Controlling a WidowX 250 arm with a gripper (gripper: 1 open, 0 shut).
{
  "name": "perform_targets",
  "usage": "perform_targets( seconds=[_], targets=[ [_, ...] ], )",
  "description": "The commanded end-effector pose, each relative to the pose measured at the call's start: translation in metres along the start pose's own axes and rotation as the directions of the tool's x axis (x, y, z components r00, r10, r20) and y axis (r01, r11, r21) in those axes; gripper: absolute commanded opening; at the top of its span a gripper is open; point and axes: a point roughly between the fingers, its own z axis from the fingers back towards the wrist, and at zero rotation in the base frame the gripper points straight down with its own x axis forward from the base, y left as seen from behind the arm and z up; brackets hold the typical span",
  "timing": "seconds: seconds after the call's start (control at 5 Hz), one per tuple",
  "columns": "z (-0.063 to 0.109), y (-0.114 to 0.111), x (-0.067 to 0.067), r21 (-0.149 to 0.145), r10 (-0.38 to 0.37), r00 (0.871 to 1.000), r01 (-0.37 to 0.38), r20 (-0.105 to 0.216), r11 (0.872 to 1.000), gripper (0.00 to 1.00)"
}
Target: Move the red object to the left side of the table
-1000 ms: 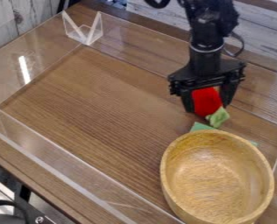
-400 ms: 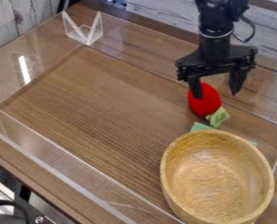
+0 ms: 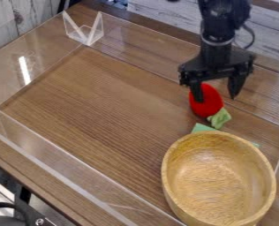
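I will next grab the red object by its round red body (image 3: 205,102) with my gripper, to move it to the left side of the table.
The red object (image 3: 206,102), a small round red toy fruit with a light-green leafy bit (image 3: 222,116), lies on the right part of the brown wood-grain table (image 3: 94,97). My black gripper (image 3: 219,86) hangs just above and behind it, fingers pointing down and spread wide. It is open, with one finger (image 3: 196,87) on the left of the fruit's top and the other on the right. Nothing is held between them.
A round light wooden bowl (image 3: 219,181) stands at the front right. A flat green cloth piece (image 3: 206,129) lies between the bowl and the fruit. Low clear acrylic walls (image 3: 59,159) edge the table, with a clear bracket (image 3: 83,28) at the back left.
The gripper rose from around the fruit and shifted right, leaving the fruit on the table. In the last half second it came slightly down again. The fruit has not moved.
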Motion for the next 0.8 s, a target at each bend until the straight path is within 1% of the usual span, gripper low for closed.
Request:
perform_targets(
  seconds=[0.0, 0.2, 0.4, 0.6],
  targets=[
    [0.0, -0.016, 0.007, -0.034, -0.07, 0.997, 0.07, 0.026, 0.997, 1.0],
    [-0.011, -0.014, 0.005, -0.024, -0.051, 0.998, 0.052, 0.028, 0.998, 0.0],
    [-0.011, -0.013, 0.004, -0.027, -0.03, 0.999, 0.031, 0.031, 0.999, 0.0],
    [0.002, -0.012, 0.004, -0.049, -0.002, 0.999, 0.004, 0.033, 0.999, 0.0]
  ],
)
